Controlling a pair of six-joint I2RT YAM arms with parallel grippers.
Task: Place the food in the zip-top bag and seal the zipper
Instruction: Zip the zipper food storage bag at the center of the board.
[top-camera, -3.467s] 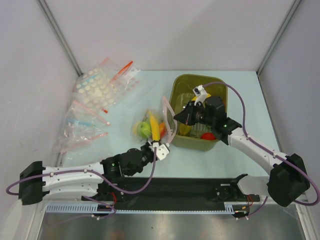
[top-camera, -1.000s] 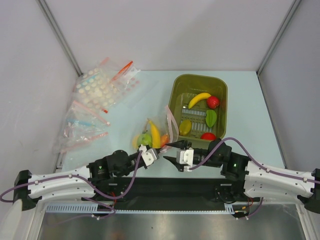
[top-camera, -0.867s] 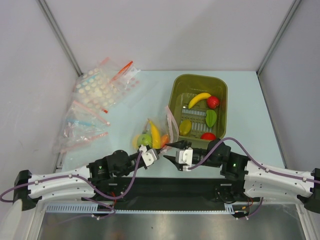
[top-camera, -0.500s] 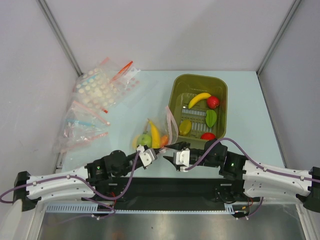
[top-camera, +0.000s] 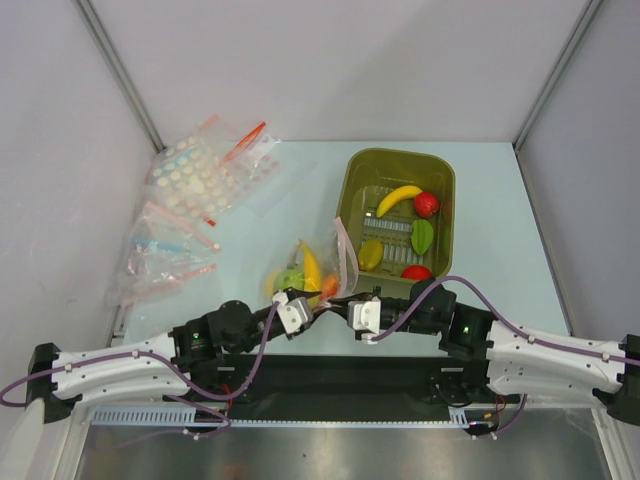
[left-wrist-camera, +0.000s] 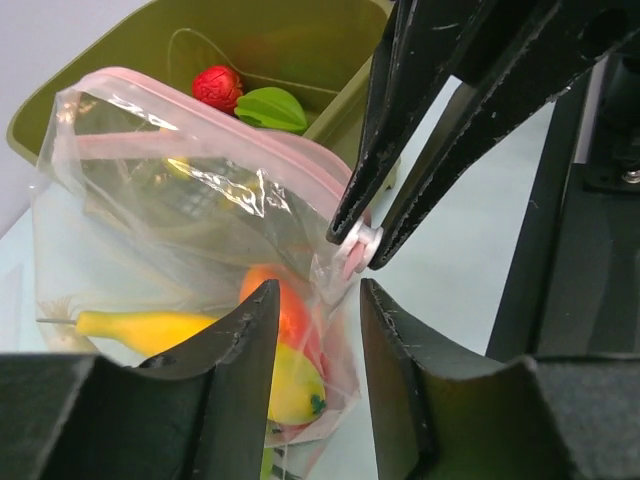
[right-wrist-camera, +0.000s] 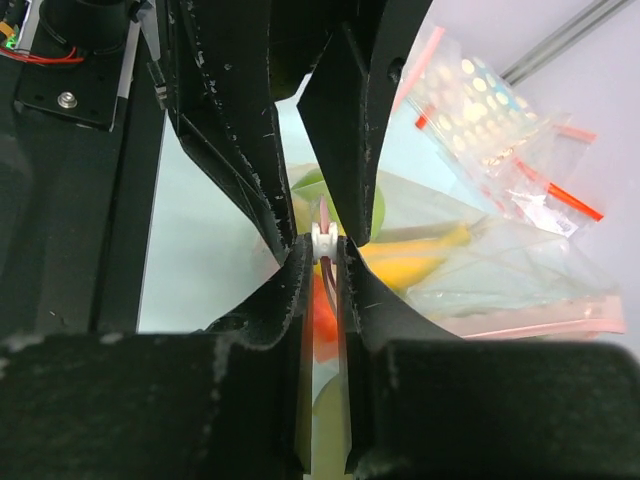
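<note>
The corner's edge is just below the slider and my open fingers reach past it, so my left gripper should close on the bag's near corner (top-camera: 323, 303) (left-wrist-camera: 332, 284) now.
The clear zip-top bag (top-camera: 318, 262) lies left of the tub, and its pink zipper (left-wrist-camera: 240, 140) runs along the mouth. Inside are a banana (left-wrist-camera: 140, 325), a green apple (top-camera: 291, 277), an orange-red tomato (left-wrist-camera: 285, 310) and a lemon (left-wrist-camera: 292, 385). My right gripper (right-wrist-camera: 325, 245) is shut on the white slider (left-wrist-camera: 357, 247) at the zipper's near end. It also shows in the top view (top-camera: 336, 298). My left gripper (left-wrist-camera: 316, 292) is open, its jaws either side of the bag's near corner just below the slider. In the top view (top-camera: 314, 303) it faces the right gripper.
The olive-green tub (top-camera: 352, 185) stands right of the bag with a banana (top-camera: 398, 198), two red fruits (top-camera: 427, 204), a green leaf (top-camera: 422, 236) and a lemon (top-camera: 370, 253) in it. Dotted and striped clear bags (top-camera: 200, 175) lie at the far left.
My right gripper left the tub, came round to the near side of the bag and moved left onto the slider. My left gripper shifted slightly toward the near side, to the bag's corner.
</note>
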